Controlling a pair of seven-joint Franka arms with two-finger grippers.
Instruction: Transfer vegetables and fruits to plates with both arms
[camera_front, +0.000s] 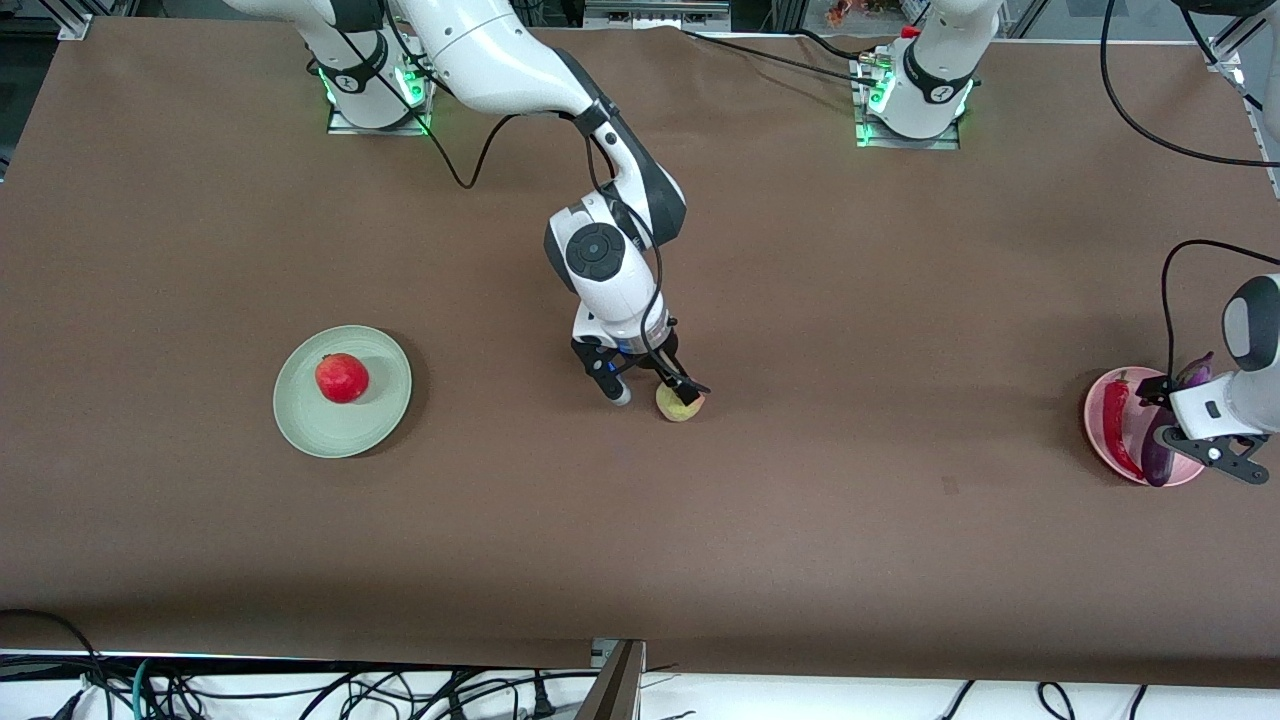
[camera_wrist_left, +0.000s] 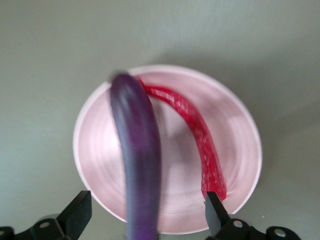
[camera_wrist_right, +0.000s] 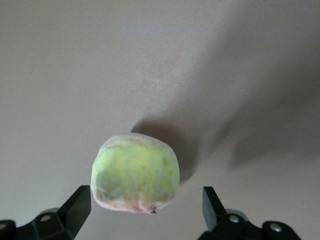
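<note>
My right gripper should next take hold of the yellowish-green peach (camera_front: 681, 405) by its rounded sides. I will then add the peach to the pale green plate (camera_front: 340, 435).
The yellowish-green peach (camera_front: 681, 405) lies on the brown table near its middle. My right gripper (camera_front: 655, 392) is low over it, open, one finger on each side; in the right wrist view the peach (camera_wrist_right: 135, 172) sits between the spread fingers (camera_wrist_right: 75, 207) of that gripper (camera_wrist_right: 145, 212) without touching them. The pomegranate (camera_front: 341, 378) sits on the pale green plate (camera_front: 340, 435). The purple eggplant (camera_front: 1158, 458) and red chili (camera_front: 1117, 420) lie on the pink plate (camera_front: 1092, 410). My left gripper (camera_front: 1165, 415) is open just above the eggplant (camera_wrist_left: 137, 140), beside the chili (camera_wrist_left: 200, 130) and plate (camera_wrist_left: 100, 150).
The green plate is toward the right arm's end of the table, the pink plate at the left arm's end, close to the table's edge. Cables trail from both arm bases (camera_front: 905, 95). Bare brown table (camera_front: 850, 350) lies between the peach and each plate.
</note>
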